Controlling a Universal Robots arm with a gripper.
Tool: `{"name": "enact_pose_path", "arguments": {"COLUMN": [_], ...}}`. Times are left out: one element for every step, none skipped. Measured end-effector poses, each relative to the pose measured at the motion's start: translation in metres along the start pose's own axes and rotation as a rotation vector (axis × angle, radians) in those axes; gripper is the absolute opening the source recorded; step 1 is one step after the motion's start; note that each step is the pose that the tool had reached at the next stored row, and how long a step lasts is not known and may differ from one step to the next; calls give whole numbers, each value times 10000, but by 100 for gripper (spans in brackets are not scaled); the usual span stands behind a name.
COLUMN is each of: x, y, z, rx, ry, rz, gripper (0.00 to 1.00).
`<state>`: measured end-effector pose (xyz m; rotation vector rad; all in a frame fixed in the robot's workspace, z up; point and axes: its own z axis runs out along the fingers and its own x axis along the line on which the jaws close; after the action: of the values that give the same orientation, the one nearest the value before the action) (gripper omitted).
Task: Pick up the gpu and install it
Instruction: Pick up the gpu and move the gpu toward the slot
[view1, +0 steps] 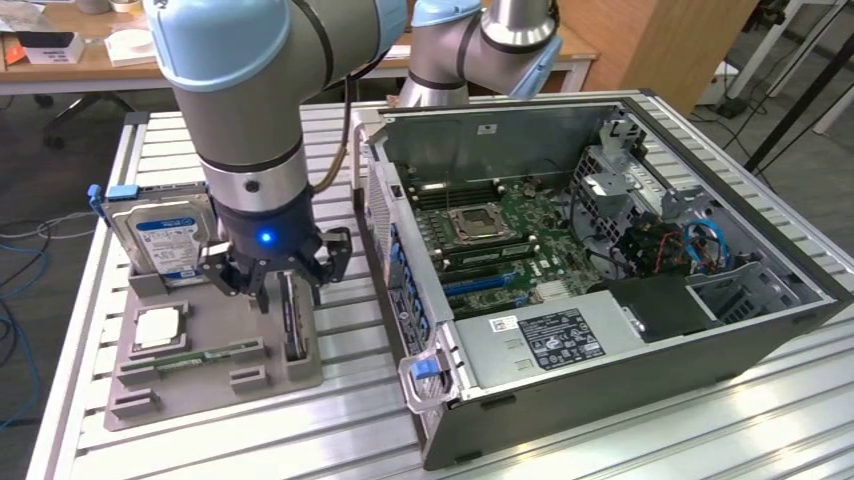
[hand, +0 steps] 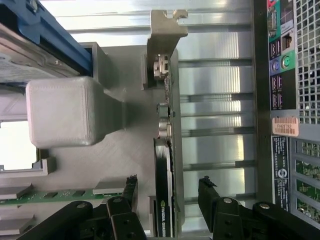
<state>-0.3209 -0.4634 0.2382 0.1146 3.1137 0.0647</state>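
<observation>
The robot's fingers reach down beside both sides of the black GPU, so the gripper should close on it. Closing now would hold the GPU.
The gpu (view1: 294, 325) is a thin black card standing on edge in a slot of the grey holder tray (view1: 214, 385), left of the open computer case (view1: 601, 270) in the exterior view. My gripper (view1: 274, 285) hangs directly over it. In the wrist view the gpu (hand: 165, 200) runs edge-on, its silver end bracket (hand: 165, 35) at the far end. My gripper (hand: 169, 192) is open and its two black fingers (hand: 131, 187) straddle the card with a gap on each side. Nothing is held.
The tray also carries a silver hard drive with a blue label (view1: 167, 235), a processor chip (view1: 158, 328) and a green memory stick (view1: 207, 357). The case lies on its side with the motherboard (view1: 494, 235) exposed. Its rear port panel (hand: 290, 100) is close beside the gripper.
</observation>
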Motion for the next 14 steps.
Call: {"name": "enact_pose_path", "arguments": {"x": [1, 2, 2, 2, 2, 2, 2, 1, 2, 2, 2, 2, 2, 2], "y": [13, 17, 17, 17, 17, 17, 17, 17, 17, 17, 17, 17, 17, 17], "z": [5, 7, 7, 7, 7, 7, 7, 7, 7, 7, 7, 7, 7, 7], "rx": [0, 0, 0, 0, 1, 2, 1, 2, 2, 2, 1, 2, 2, 1], "ry": [0, -1, 0, 0, 0, 1, 1, 1, 1, 1, 1, 1, 1, 1], "rz": [0, 1, 1, 0, 0, 0, 0, 0, 0, 1, 0, 0, 0, 0], "gripper": [60, 60, 60, 60, 60, 60, 59, 59, 53, 53, 46, 46, 44, 44]}}
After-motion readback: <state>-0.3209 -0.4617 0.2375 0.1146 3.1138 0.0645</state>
